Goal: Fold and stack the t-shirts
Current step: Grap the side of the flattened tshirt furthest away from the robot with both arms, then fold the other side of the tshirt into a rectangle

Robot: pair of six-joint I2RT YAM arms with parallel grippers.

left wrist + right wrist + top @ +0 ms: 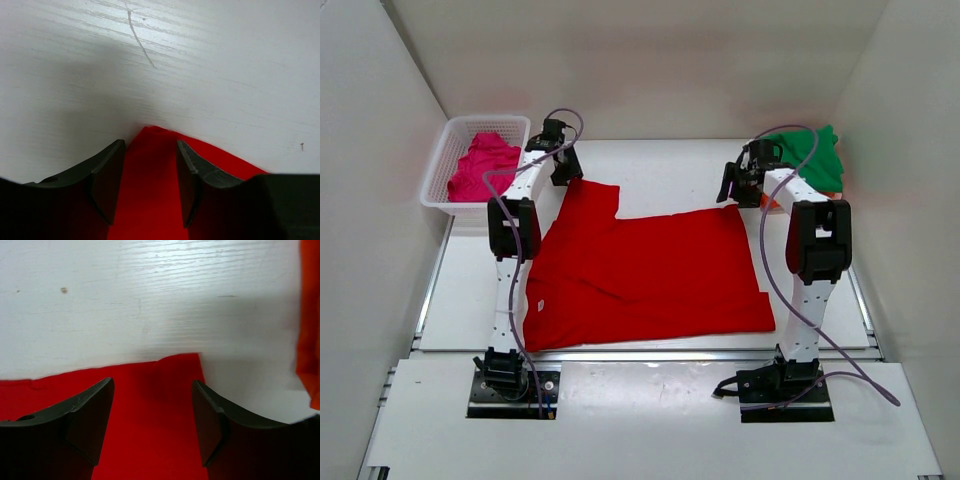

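Note:
My right gripper's fingers are above the cloth's corner (733, 209) (172, 373) and would miss it if they closed now. I should lower them before I close on it.
The red t-shirt (640, 275) lies spread flat across the middle of the table. My left gripper (566, 172) is open at its far left corner; the left wrist view shows the red cloth (150, 190) between the spread jaws. My right gripper (731, 189) is open at the far right corner, with the red cloth (150, 415) between its jaws. The magenta t-shirt (482, 166) lies crumpled in the white basket (442, 160). The green t-shirt (817, 158) lies folded at the far right on the orange t-shirt (310, 320), of which only an edge shows.
The white lattice basket stands at the far left, next to the left arm. White walls close in the table on the left, far and right sides. A metal rail (650, 354) runs along the table's near edge.

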